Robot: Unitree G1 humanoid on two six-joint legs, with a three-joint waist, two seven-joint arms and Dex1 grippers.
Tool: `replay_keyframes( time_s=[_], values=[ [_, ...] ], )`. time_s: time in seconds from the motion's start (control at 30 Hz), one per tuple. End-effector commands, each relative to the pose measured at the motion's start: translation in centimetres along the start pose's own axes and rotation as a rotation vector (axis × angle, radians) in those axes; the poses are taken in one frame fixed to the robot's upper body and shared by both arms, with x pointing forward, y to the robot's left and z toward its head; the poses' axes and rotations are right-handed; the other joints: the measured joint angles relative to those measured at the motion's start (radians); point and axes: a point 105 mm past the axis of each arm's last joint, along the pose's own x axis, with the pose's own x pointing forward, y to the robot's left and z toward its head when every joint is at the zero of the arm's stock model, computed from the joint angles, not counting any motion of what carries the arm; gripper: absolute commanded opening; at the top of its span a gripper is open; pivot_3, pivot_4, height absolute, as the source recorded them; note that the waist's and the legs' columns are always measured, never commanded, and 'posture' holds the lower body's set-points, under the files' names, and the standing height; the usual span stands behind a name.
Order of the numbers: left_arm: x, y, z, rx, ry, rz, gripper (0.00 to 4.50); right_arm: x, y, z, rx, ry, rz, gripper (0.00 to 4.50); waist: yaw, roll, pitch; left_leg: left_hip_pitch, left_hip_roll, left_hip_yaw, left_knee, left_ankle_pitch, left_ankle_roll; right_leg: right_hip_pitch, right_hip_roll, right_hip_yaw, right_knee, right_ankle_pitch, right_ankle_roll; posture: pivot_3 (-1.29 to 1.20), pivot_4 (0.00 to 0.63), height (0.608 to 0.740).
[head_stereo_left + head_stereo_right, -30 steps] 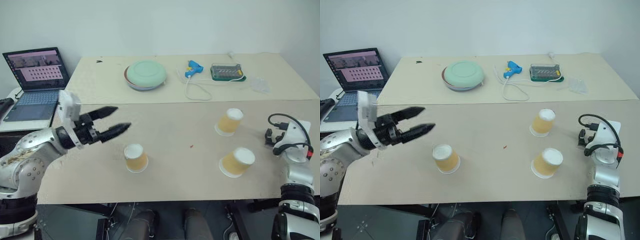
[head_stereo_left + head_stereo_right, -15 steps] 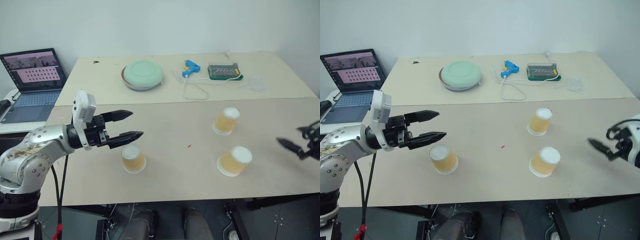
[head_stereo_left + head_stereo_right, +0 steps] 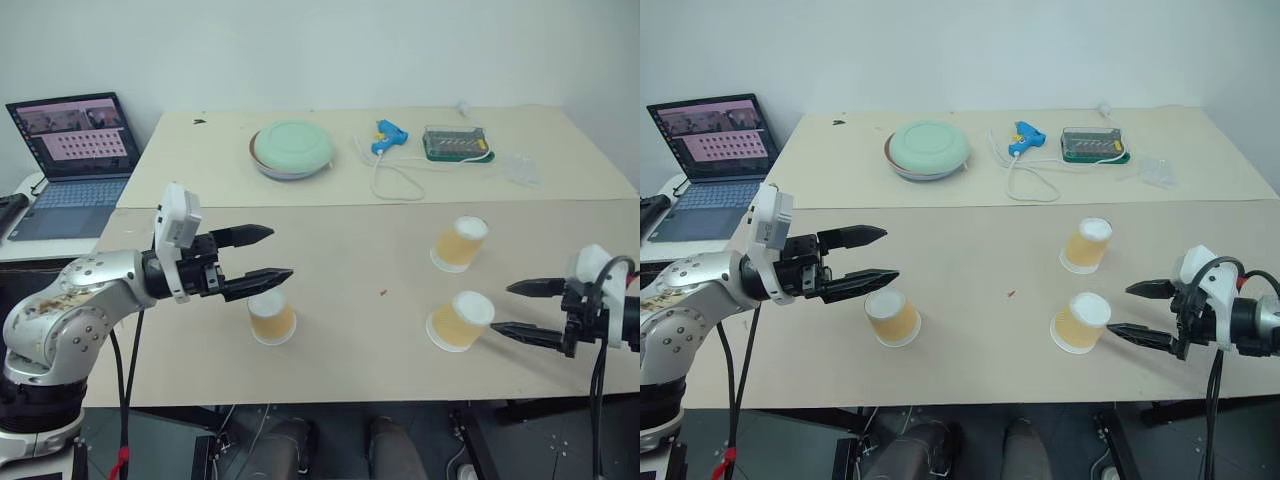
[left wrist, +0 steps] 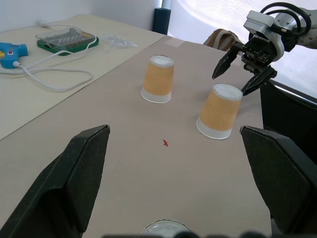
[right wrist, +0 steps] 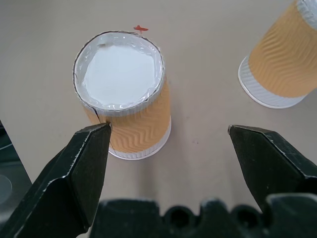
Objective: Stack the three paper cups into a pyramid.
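Observation:
The near cup stands beyond one of the right gripper's fingers, so the gripper would miss if it closed now. It should move toward the near cup first, then close on the cup.
Three paper cups stand upside down and apart on the tan table. The left cup (image 3: 271, 318) sits just below and beyond the fingertips of my left gripper (image 3: 281, 252), which is open, level and empty. On the right are the far cup (image 3: 459, 243) and the near cup (image 3: 459, 320). My right gripper (image 3: 501, 308) is open and empty, pointing at the near cup from its right side, with one fingertip touching it. In the right wrist view, that cup (image 5: 126, 94) stands by one fingertip (image 5: 94, 144), with the far cup (image 5: 285, 64) beyond. The left wrist view shows both right cups (image 4: 158, 79) (image 4: 218, 111) and the right gripper (image 4: 229, 84).
At the back of the table lie a green round dish (image 3: 292, 148), a blue glue gun (image 3: 388, 137) with a white cable (image 3: 395, 185), a clear box (image 3: 455, 143) and some crumpled plastic (image 3: 522, 170). A laptop (image 3: 75, 150) sits off the table's left side.
My right arm swung in from the table's right edge, and its gripper turned to point left at the near right cup. My left gripper moved slightly right at first, then held still.

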Motion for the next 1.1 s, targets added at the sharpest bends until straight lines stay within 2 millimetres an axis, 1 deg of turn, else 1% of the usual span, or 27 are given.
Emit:
replay_keyframes(
  time_s=[0.03, 0.1, 0.27, 0.33, 0.47, 0.6, 0.83, 1.03, 1.1],
  values=[
    [-0.2, -0.1, 1.3, 0.054, -0.013, 0.007, 4.5, -0.4, -0.1, 0.5, -0.029, -0.014, -0.002, 4.45, 0.002, 0.0, 0.0, 0.0, 0.0, 0.0, 0.0, 0.0, 0.0, 0.0, 0.0, 0.0, -0.001, 0.001, -0.002, 0.0, 0.15, 0.74],
    [-0.2, -0.1, 1.4, 0.058, -0.011, 0.008, 4.5, -0.3, 0.4, 0.4, -0.029, -0.014, 0.03, 4.45, 0.002, 0.0, 0.0, -0.001, 0.0, 0.0, 0.0, -0.001, 0.001, 0.0, 0.0, 0.0, -0.002, 0.002, -0.003, 0.0, 0.15, 0.74],
    [-0.4, 0.1, 1.7, 0.062, -0.013, 0.019, 4.5, -0.1, 1.7, 1.3, -0.043, -0.038, 0.11, 4.45, 0.001, 0.0, 0.0, 0.0, 0.0, 0.0, 0.0, -0.001, 0.001, 0.001, 0.0, 0.0, -0.004, 0.0, 0.003, 0.0, 0.15, 0.74],
    [-0.4, 0.2, 1.8, 0.064, -0.015, 0.023, 4.5, 0.2, 2.2, 1.8, -0.067, -0.047, 0.129, 4.45, 0.001, 0.0, 0.0, 0.0, 0.001, 0.0, 0.0, -0.001, 0.001, 0.002, 0.0, 0.0, -0.005, 0.001, 0.003, 0.0, 0.15, 0.74],
    [-0.3, 0.2, 1.8, 0.064, -0.016, 0.024, 4.5, 1.0, 2.3, 2.5, -0.08, -0.065, 0.131, 4.45, 0.001, 0.0, 0.0, 0.001, 0.001, 0.001, 0.0, -0.001, 0.001, 0.003, 0.0, 0.0, -0.005, 0.001, 0.004, 0.0, 0.15, 0.74],
    [-0.3, 0.3, 1.9, 0.062, -0.02, 0.031, 4.5, 1.9, 2.5, 2.3, -0.083, -0.062, 0.138, 4.45, 0.001, 0.0, 0.0, 0.001, 0.001, 0.001, 0.0, -0.001, 0.001, 0.003, 0.0, 0.0, -0.006, 0.001, 0.004, 0.0, 0.15, 0.74],
    [-0.4, 0.3, 1.9, 0.066, -0.02, 0.042, 4.5, 3.4, 1.8, 2.3, -0.091, -0.067, 0.121, 4.45, 0.001, 0.0, 0.0, 0.001, 0.001, 0.001, 0.0, -0.001, 0.001, 0.003, 0.001, 0.0, -0.006, 0.002, 0.004, 0.0, 0.15, 0.74],
    [-0.5, 0.3, 1.8, 0.065, -0.014, 0.051, 4.5, 4.1, 1.7, 2.5, -0.098, -0.073, 0.129, 4.45, 0.001, 0.0, 0.0, 0.001, 0.001, 0.001, 0.0, -0.001, 0.001, 0.003, 0.001, 0.0, -0.006, 0.002, 0.004, 0.0, 0.15, 0.74],
    [-0.5, 0.3, 1.8, 0.067, -0.014, 0.054, 4.5, 4.1, 1.6, 2.6, -0.099, -0.075, 0.13, 3.95, 0.001, 0.0, 0.0, 0.001, 0.001, 0.001, 0.0, -0.001, 0.001, 0.003, 0.001, 0.0, -0.006, 0.004, 0.001, 0.0, 0.15, 0.74]
  ],
)
